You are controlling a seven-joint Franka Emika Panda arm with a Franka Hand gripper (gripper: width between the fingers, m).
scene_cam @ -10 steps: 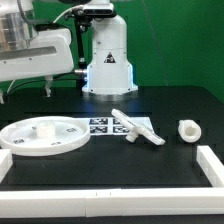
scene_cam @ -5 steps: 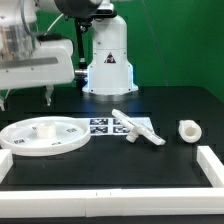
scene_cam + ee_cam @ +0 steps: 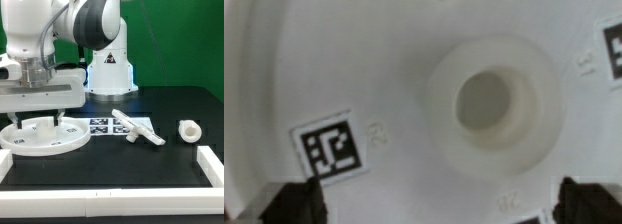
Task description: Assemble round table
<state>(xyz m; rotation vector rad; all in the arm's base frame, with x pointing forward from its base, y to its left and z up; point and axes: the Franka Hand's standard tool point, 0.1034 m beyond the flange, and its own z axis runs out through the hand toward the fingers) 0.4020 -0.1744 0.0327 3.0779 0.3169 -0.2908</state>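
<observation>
The hub's sides are still ahead of my fingers, so my gripper would miss the raised central hub (image 3: 46, 125) if it closed now. I should move my gripper about 3 cm across, toward the hub, and lower it about 2 cm before closing.
The large white round disc (image 3: 45, 139) lies flat at the exterior view's left. My gripper (image 3: 40, 121) is right above it, fingers pointing down close to its top. In the wrist view the disc (image 3: 367, 70) fills the picture, with its raised central hub and hole (image 3: 487, 105) and a square tag (image 3: 331, 150). My gripper (image 3: 438, 207) is open, its dark fingertips (image 3: 295, 205) far apart over the disc, holding nothing. The short cylinder leg (image 3: 187, 131) lies at the right. The flat elongated base piece (image 3: 139, 130) lies in the middle.
The marker board (image 3: 103, 125) lies under the base piece's far end. A white border rail (image 3: 211, 166) runs along the right side and another (image 3: 100, 190) along the front. The robot's white base (image 3: 108, 70) stands at the back.
My arm has swung in from the upper left and come down over the round disc. The leg and base piece have not moved.
</observation>
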